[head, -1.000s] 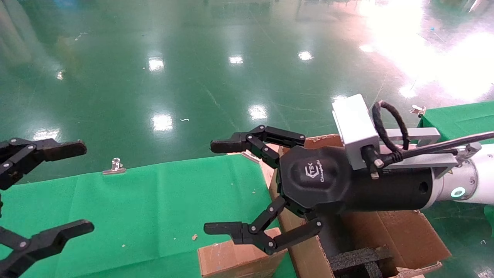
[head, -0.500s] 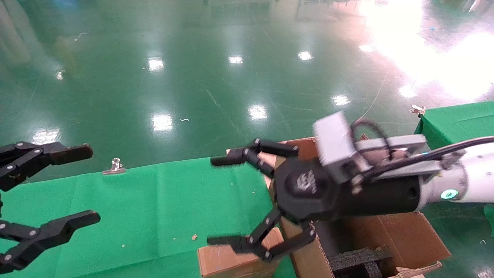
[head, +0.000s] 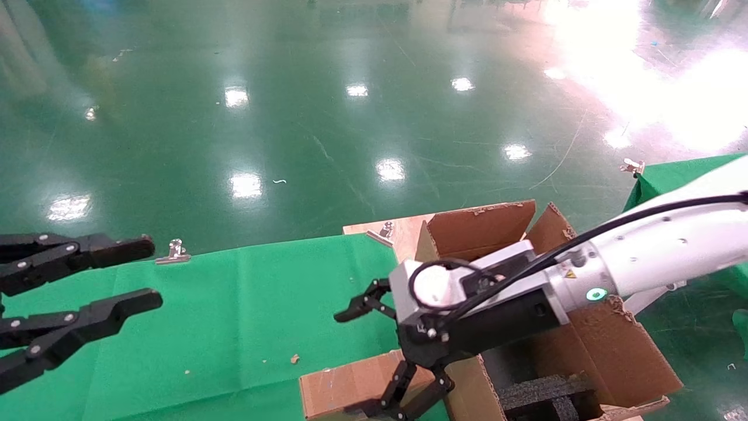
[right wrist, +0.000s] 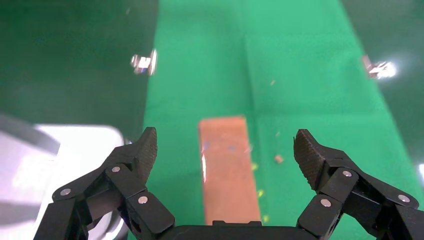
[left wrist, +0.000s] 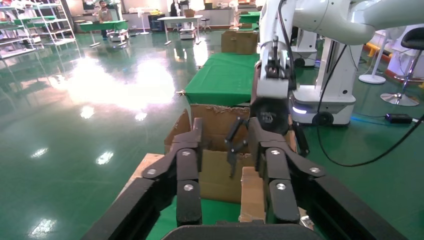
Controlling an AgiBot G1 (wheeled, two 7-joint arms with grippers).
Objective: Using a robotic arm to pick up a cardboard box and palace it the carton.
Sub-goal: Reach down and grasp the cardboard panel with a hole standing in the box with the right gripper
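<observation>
The right gripper will next place the small brown cardboard box (head: 342, 390) in the carton (head: 608, 345), so it will take hold of the box by its long sides.
The small brown cardboard box (head: 342, 390) lies on the green cloth at the near edge, just left of the carton (head: 608, 345). It also shows in the right wrist view (right wrist: 227, 170) and the left wrist view (left wrist: 252, 195). My right gripper (head: 374, 359) on the white robotic arm (head: 660, 257) points down, open, over the box. In the right wrist view it (right wrist: 226, 150) straddles the box with a gap on both sides, not touching. My left gripper (head: 146, 273) hangs open and empty at the far left, above the cloth.
The carton's flaps stand open with black foam (head: 543, 393) inside. A wooden board (head: 374, 227) lies at its far corner. Metal clips (head: 174, 251) (head: 633, 167) hold the green cloth (head: 234, 304). A second green table (head: 689, 178) is at the right.
My right arm swung down and turned its gripper from level to pointing down over the small box. The left gripper's fingers drew closer together and shifted slightly right.
</observation>
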